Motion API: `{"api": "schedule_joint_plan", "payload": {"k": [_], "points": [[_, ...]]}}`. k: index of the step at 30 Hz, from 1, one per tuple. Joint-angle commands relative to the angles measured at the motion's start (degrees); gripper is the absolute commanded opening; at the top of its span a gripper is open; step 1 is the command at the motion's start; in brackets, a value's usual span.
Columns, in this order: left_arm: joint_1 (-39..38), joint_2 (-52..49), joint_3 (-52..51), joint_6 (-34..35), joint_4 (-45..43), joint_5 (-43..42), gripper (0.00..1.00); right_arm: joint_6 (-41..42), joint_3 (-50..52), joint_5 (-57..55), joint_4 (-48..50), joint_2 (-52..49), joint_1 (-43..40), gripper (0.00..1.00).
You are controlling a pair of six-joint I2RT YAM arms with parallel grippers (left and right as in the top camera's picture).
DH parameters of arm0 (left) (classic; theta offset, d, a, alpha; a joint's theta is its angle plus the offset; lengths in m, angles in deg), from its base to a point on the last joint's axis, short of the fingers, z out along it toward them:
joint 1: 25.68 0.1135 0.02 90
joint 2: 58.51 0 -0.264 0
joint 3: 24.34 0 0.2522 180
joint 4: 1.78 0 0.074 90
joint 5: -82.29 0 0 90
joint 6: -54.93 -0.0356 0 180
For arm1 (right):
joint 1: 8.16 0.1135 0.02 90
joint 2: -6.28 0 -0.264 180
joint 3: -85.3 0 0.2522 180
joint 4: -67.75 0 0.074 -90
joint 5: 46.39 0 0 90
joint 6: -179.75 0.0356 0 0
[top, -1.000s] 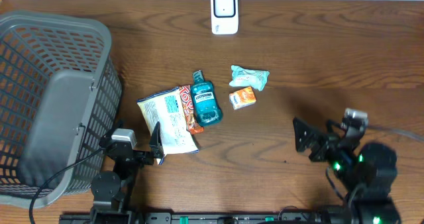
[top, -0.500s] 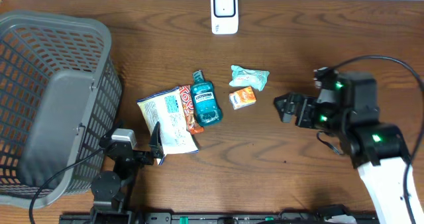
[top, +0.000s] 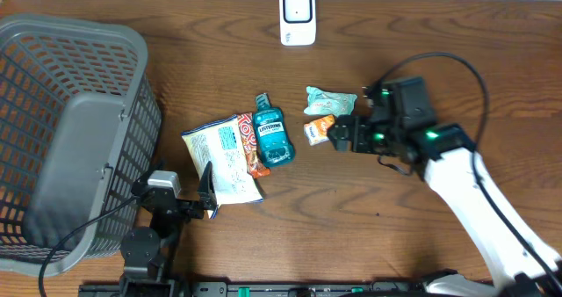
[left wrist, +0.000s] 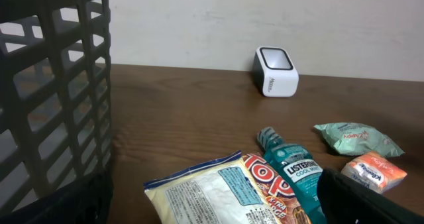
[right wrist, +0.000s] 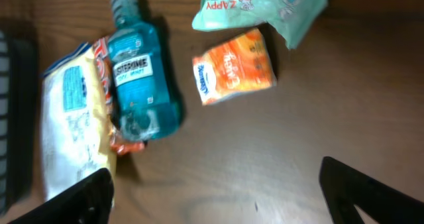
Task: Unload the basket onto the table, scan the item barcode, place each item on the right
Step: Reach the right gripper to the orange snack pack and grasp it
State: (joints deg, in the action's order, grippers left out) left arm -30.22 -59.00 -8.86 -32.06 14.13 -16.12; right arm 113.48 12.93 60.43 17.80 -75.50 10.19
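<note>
My right gripper reaches the orange packet next and grabs its end farthest from the mouthwash bottle (top: 270,132), leaving the barcode uncovered to scan.
Several items lie mid-table: a blue mouthwash bottle (top: 270,132) (right wrist: 139,78), a yellow snack bag (top: 221,156) (left wrist: 218,194), an orange packet (top: 321,129) (right wrist: 233,66) and a teal pouch (top: 331,101) (right wrist: 262,5). The white scanner (top: 298,16) (left wrist: 275,71) stands at the far edge. My right gripper (top: 339,133) (right wrist: 218,204) hovers open just right of the orange packet, with nothing between its fingers (right wrist: 364,194). My left gripper (top: 208,190) (left wrist: 212,214) rests open at the near edge of the snack bag and holds nothing.
A large grey mesh basket (top: 53,77) (left wrist: 53,98) fills the left side of the table. Bare wood stretches between the items and the scanner, and across the right half of the table. The right arm's cable (top: 439,60) loops above the arm.
My right arm has swung from the near right corner up and left to the orange packet. The left arm and all items have stayed still.
</note>
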Motion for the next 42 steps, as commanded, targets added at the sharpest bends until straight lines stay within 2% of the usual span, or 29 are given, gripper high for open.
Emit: {"api": "schedule_joint_plan", "payload": {"k": [1, 3, 7, 13, 18, 22, 27, 29, 33, 36, 42], "points": [[0.3, 0.2, -1.5, 0.3, 1.0, 0.1, 0.98, 1.8, -0.6, -3.2, 3.0, -5.2, 0.7, 0.90], [0.3, 0.2, -1.5, 0.3, 1.0, 0.1, 0.98, 3.3, -0.6, -2.4, 5.3, -7.6, 0.2, 0.86], [0.3, 0.2, -1.5, 0.3, 1.0, 0.1, 0.98, 3.5, -0.6, 1.6, 11.2, -12.4, -0.8, 0.83], [0.3, 0.2, -1.5, 0.3, 1.0, 0.1, 0.98, 6.6, -0.6, 4.5, 13.5, -17.4, -0.7, 0.75], [0.3, 0.2, -1.5, 0.3, 1.0, 0.1, 0.98, 15.5, -0.6, 4.3, 13.7, -20.1, -0.7, 0.71], [0.3, 0.2, -1.5, 0.3, 1.0, 0.1, 0.98, 23.6, -0.6, 4.1, 15.7, -23.1, -0.6, 0.64], [0.3, 0.2, -1.5, 0.3, 1.0, 0.1, 0.98, 27.7, -0.6, 4.0, 21.2, -27.7, -0.5, 0.61], [0.3, 0.2, -1.5, 0.3, 1.0, 0.1, 0.98, 28.9, -0.6, 3.9, 22.7, -29.2, -0.5, 0.50], [0.3, 0.2, -1.5, 0.3, 1.0, 0.1, 0.98, 29.6, -0.6, 3.2, 22.4, -31.6, -0.5, 0.22], [0.3, 0.2, -1.5, 0.3, 1.0, 0.1, 0.98, 26.0, -0.6, 3.0, 21.7, -31.8, -0.4, 0.01], [0.3, 0.2, -1.5, 0.3, 1.0, 0.1, 0.98, 17.4, -0.6, 6.7, 20.6, -31.7, -0.6, 0.01]]}}
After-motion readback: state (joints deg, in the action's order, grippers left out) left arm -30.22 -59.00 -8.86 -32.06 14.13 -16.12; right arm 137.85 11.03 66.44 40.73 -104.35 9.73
